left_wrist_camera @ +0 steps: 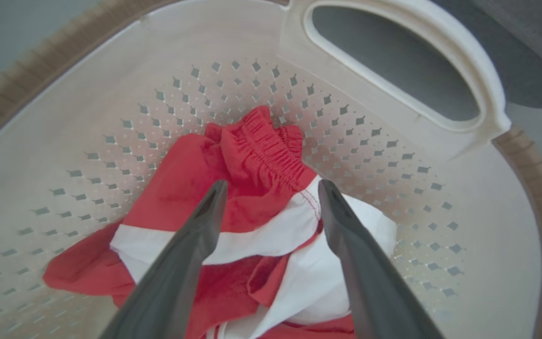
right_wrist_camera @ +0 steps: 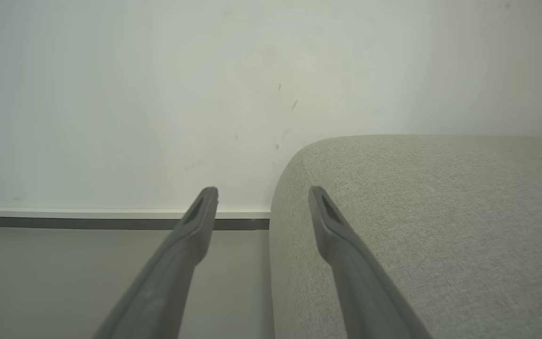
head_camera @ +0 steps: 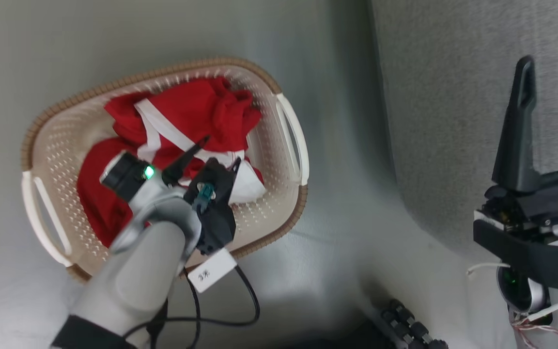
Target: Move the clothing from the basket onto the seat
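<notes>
I need to move the clothing onto the seat [head_camera: 453,121], so next my left gripper will grab the red garment by its white band at the elastic waistband [head_camera: 224,156].
The cream basket [head_camera: 51,160] with a brown rim stands on the floor at the left; its holed wall [left_wrist_camera: 111,117] and a side handle [left_wrist_camera: 482,94] are close in the left wrist view. Red clothing [head_camera: 192,111] with white bands lies crumpled inside it. My left gripper [head_camera: 221,152] reaches down into the basket, open, its fingertips just above a red and white garment [left_wrist_camera: 252,197] with an elastic waistband, straddling it. The grey seat [head_camera: 453,121] rises at the right. My right gripper [head_camera: 555,63] is open and holds nothing beside the seat's rounded corner [right_wrist_camera: 417,212].
A black cable and a white tag [head_camera: 211,272] hang from my left arm over the pale floor [head_camera: 347,218] at the basket's near edge. A dark ribbed part [head_camera: 410,329] of my base shows at the bottom. Beyond the seat are a wall and a baseboard [right_wrist_camera: 87,216].
</notes>
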Available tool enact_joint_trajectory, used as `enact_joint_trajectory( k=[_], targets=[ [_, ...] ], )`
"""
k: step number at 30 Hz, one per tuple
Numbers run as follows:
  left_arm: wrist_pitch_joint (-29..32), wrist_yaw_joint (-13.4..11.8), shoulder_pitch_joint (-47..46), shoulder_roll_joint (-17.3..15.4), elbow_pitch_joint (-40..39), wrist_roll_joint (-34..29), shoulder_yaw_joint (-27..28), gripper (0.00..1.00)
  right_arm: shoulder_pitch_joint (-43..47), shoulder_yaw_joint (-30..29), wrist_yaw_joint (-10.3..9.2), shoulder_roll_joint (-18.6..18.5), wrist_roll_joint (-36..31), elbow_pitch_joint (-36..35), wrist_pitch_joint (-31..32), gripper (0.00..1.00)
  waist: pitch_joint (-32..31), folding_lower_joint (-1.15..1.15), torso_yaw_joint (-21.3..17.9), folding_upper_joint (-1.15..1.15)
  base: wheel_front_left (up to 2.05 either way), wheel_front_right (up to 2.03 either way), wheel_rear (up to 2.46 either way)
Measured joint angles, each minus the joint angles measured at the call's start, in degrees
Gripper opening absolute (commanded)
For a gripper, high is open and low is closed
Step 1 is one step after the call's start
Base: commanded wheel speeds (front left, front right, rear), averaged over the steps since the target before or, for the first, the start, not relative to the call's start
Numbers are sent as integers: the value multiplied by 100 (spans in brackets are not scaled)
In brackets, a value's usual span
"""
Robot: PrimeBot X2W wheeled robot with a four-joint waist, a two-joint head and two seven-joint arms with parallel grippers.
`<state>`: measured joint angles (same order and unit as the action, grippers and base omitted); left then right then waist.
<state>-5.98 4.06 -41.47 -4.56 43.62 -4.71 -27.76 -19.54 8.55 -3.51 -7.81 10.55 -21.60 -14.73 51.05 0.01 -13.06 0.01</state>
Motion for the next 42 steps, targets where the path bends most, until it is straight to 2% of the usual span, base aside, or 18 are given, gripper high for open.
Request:
enact_joint_trajectory(
  k=[8,15,16,17,18,29,37,42],
  targets=[
    [164,42,-568,-103,392,-253,-90,100,-370,-3,48,66,-45,-65,0,100,661,1,-81,0,0,0,0],
    [210,-240,-822,-119,767,-301,-18,100,-491,11,100,122,-93,19,0,100,1040,0,-155,0,0,0,0],
    [198,-263,-851,-116,791,-301,-7,49,-509,9,100,124,-93,31,0,100,1058,0,-161,0,0,0,0],
    [181,-283,-882,-114,809,-301,-2,29,-530,5,101,124,-94,48,0,100,1070,0,-165,0,0,0,0],
    [155,-312,-899,-108,828,-301,-1,0,-553,2,102,127,-96,74,0,100,1074,0,-167,0,0,0,0],
    [-337,-412,-915,66,1058,-215,-4,0,-623,-120,151,151,-212,389,0,100,851,-1,-55,-1,0,0,0],
    [-683,-397,-868,155,1111,71,-2,0,-662,-247,201,129,-261,776,0,100,503,-1,122,-1,0,0,0],
    [-795,-294,-766,185,1098,331,89,0,-639,-327,210,115,-264,1096,0,100,187,-1,257,-1,0,0,0]
  ],
)
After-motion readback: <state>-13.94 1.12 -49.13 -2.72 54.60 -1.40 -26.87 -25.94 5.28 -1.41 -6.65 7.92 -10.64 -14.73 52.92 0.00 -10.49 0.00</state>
